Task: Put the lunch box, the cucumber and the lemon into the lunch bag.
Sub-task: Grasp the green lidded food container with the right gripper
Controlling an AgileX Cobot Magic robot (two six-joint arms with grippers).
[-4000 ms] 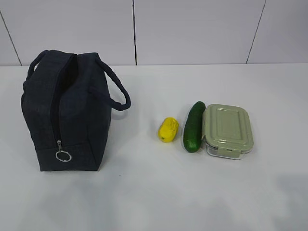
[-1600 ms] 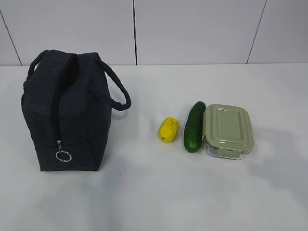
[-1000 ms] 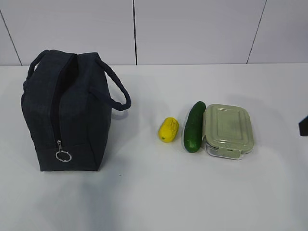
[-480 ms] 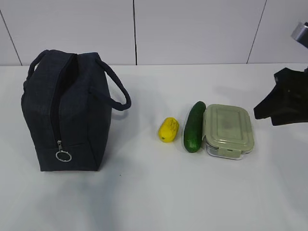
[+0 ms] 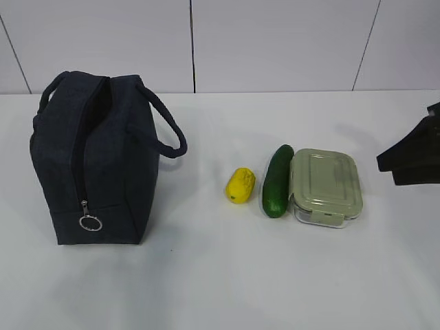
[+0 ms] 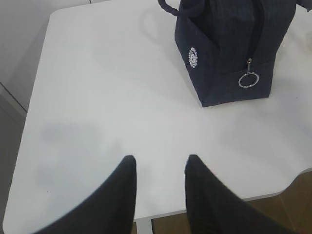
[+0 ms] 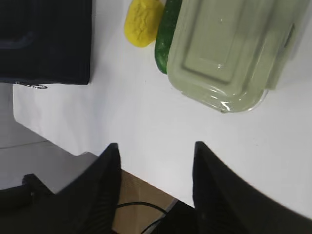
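My right gripper grabs the lunch box by the end away from the cucumber next, since the cucumber (image 5: 277,180) lies against one side of the lunch box.
The navy lunch bag (image 5: 96,158) stands upright at the left, its silver ring pull (image 5: 90,223) low on the near end. Right of it lie the yellow lemon (image 5: 240,185), the dark green cucumber (image 5: 277,180) and the lunch box (image 5: 325,185) with its sage-green lid, the cucumber touching the box. My right gripper (image 7: 156,146) hovers open and empty to the right of the lunch box (image 7: 229,53); its arm (image 5: 412,161) shows as a dark shape at the right edge. My left gripper (image 6: 158,158) is open over bare table, short of the bag (image 6: 219,53).
The white table (image 5: 220,275) ends close below both grippers in the wrist views. A white panelled wall (image 5: 275,41) stands behind. The bag's loop handle (image 5: 168,130) sticks out toward the lemon.
The right arm came in from the right edge within the last second and has since shifted slightly right and lower. The bag, lemon, cucumber and lunch box have not moved.
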